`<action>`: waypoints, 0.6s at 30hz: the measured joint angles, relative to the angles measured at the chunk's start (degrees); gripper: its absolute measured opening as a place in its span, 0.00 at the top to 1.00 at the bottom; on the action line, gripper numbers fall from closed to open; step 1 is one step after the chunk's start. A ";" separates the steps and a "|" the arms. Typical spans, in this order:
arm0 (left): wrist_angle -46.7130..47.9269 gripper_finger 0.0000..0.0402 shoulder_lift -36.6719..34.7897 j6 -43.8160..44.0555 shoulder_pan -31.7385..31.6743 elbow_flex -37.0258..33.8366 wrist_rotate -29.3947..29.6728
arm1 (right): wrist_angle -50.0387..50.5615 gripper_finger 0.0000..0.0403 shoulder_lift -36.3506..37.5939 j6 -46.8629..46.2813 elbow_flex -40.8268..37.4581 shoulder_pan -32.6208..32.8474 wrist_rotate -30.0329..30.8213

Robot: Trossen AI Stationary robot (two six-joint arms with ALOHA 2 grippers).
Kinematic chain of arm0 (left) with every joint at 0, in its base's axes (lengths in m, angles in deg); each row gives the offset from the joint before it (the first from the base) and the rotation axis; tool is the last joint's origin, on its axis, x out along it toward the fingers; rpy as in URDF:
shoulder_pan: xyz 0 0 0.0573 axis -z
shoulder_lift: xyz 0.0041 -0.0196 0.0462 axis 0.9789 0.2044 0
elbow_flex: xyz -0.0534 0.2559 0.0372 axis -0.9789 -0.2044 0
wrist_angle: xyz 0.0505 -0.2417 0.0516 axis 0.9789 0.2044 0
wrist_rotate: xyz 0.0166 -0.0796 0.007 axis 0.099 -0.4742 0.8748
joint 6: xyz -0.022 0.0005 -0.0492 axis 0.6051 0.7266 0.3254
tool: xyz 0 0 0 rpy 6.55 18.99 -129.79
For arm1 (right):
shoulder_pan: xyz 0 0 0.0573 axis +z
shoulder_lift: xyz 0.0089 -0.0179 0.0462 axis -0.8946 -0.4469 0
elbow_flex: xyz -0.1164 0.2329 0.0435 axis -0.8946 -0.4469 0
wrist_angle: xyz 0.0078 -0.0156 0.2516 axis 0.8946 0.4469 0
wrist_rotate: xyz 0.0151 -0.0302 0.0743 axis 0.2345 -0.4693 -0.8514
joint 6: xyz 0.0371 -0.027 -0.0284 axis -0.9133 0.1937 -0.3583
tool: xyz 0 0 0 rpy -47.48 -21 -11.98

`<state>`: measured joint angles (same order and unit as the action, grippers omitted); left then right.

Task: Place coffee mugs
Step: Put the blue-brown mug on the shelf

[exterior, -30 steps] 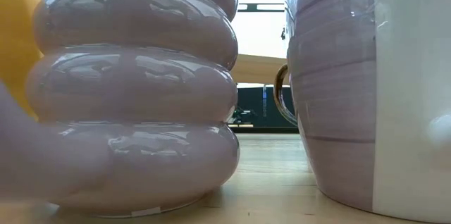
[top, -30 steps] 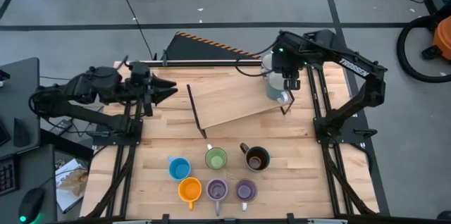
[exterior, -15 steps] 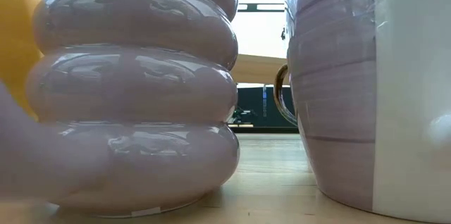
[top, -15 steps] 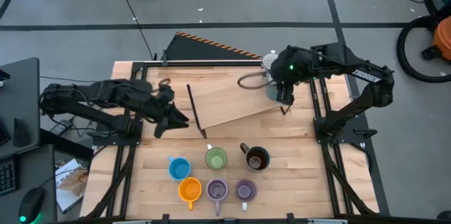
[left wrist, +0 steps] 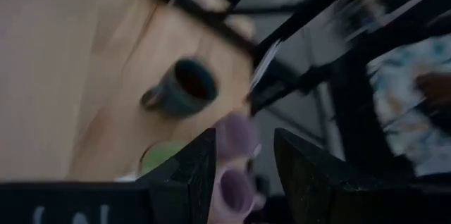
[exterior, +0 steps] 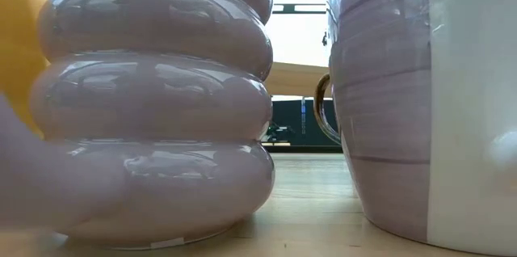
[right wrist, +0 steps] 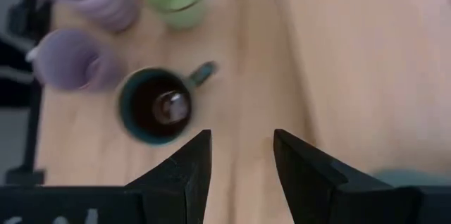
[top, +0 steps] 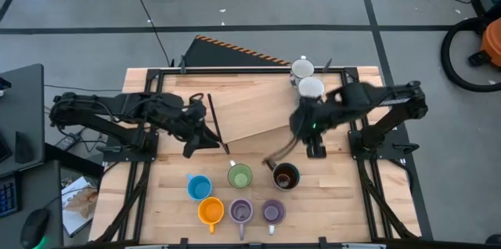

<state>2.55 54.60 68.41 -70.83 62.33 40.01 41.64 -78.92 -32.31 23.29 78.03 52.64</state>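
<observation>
I will next use my right gripper to grab the dark brown mug by its rim [top: 294, 183] opposite the handle. Then I will put the mug on the wooden board [top: 258, 112].
Six mugs stand upright near the table's near edge: blue [top: 199, 186], green [top: 239, 175], blue-brown [top: 284, 176], orange [top: 210, 211] and two purple ones [top: 240, 211] [top: 272, 212]. A white mug [top: 301, 67] and a pale mug [top: 311, 87] stand at the far right, by the sloping wooden board [top: 258, 112]. My right gripper [right wrist: 241, 164] is open and hovers above the table just beyond the blue-brown mug [right wrist: 155, 106]. My left gripper [left wrist: 243, 164] is open by the board's left end, facing the mug group. Neither gripper touches anything.
The sloping board on its black wire frame [top: 218, 124] fills the middle of the table between the arms. Bare wood lies left and right of the mug cluster. In the low view, the ribbed purple mug [exterior: 153, 103] and the other purple mug [exterior: 388, 87] fill the picture.
My right gripper has left the pale mug at the board's far right corner and swung toward the near edge, ending beyond the blue-brown mug. My left gripper has moved toward the table's right and near edge, reaching the board's left end. The six near mugs have stayed put.
</observation>
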 joint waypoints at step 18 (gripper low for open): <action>-24.13 0.62 -3.34 -4.69 0.00 0.09 -1.11 | -3.02 0.41 -15.15 -2.77 0.00 11.64 -7.24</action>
<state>-21.58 51.26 63.72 -70.83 62.42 38.90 38.62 -94.07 -35.08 23.29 89.68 45.40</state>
